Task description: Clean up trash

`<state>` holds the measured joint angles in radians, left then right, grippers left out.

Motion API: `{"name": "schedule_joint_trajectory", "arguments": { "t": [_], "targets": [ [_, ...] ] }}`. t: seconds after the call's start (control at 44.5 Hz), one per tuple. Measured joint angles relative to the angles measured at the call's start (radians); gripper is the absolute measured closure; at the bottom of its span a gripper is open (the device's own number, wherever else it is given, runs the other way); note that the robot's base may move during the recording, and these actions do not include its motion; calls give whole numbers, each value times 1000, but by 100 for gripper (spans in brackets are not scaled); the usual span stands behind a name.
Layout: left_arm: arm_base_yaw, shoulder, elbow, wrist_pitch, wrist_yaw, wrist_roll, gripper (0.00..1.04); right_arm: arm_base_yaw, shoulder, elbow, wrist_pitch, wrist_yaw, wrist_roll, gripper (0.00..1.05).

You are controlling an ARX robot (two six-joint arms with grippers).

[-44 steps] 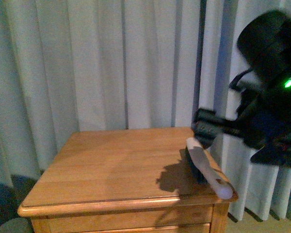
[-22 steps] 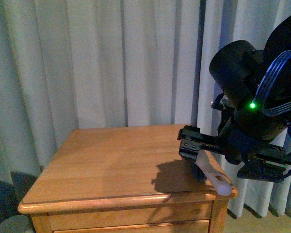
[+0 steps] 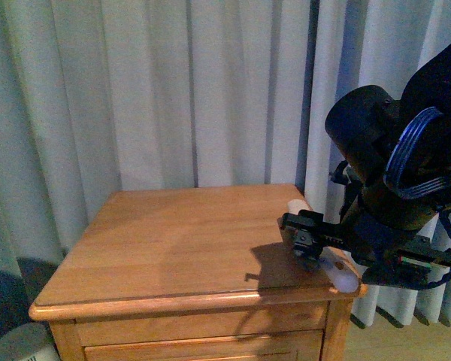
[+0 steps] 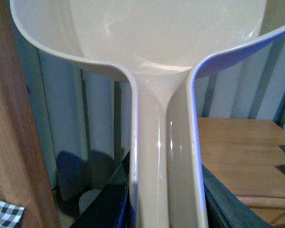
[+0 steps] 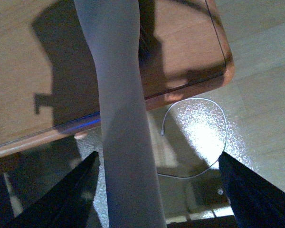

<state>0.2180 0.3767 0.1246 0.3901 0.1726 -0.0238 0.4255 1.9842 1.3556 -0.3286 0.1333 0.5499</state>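
I should next grab the brush by its long pale handle (image 3: 337, 272) with my right gripper to sweep trash into the dustpan.
No white tissue wad shows in any view; the trash is out of view. My left gripper (image 4: 166, 209) is shut on the handle of the pale pink dustpan (image 4: 166, 47), whose empty scoop fills the left wrist view. It does not show in the front view. My right gripper (image 3: 308, 244) is open and hangs over a pale-handled brush (image 3: 344, 278) that lies along the right edge of the wooden nightstand (image 3: 173, 241). In the right wrist view the brush handle (image 5: 121, 118) runs between the open fingers (image 5: 85, 175), nearer one of them, with no contact seen.
Grey curtains hang behind the nightstand. A round white bin (image 3: 22, 346) stands on the floor at the lower left. A thin white cable (image 5: 199, 137) loops on the floor past the nightstand's corner. A checked cloth (image 4: 4, 213) shows beside a wooden panel.
My right arm has swung in from the right and come down over the brush at the nightstand's right edge. The brush has not moved.
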Motion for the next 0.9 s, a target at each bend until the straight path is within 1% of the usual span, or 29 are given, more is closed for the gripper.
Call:
{"name": "schedule_joint_trajectory", "arguments": {
  "t": [0.247,0.337,0.36,0.562,0.652,0.742,0.809,0.899],
  "targets": [
    [0,0,0,0,0,0,78,0,3,6,0,0,0,62],
    [0,0,0,0,0,0,78,0,3,7,0,-3,-3,77],
    [0,0,0,0,0,0,78,2,3,7,0,10,1,80],
    [0,0,0,0,1,0,78,0,3,7,20,17,-14,82],
    [0,0,0,0,0,0,78,0,-11,-6,49,45,-34,82],
    [0,0,0,0,0,0,78,1,-51,-48,121,107,-86,82],
    [0,0,0,0,0,0,78,1,-90,-83,171,130,-121,82],
    [0,0,0,0,0,0,78,1,-179,-159,280,186,-186,82]
  ]
}}
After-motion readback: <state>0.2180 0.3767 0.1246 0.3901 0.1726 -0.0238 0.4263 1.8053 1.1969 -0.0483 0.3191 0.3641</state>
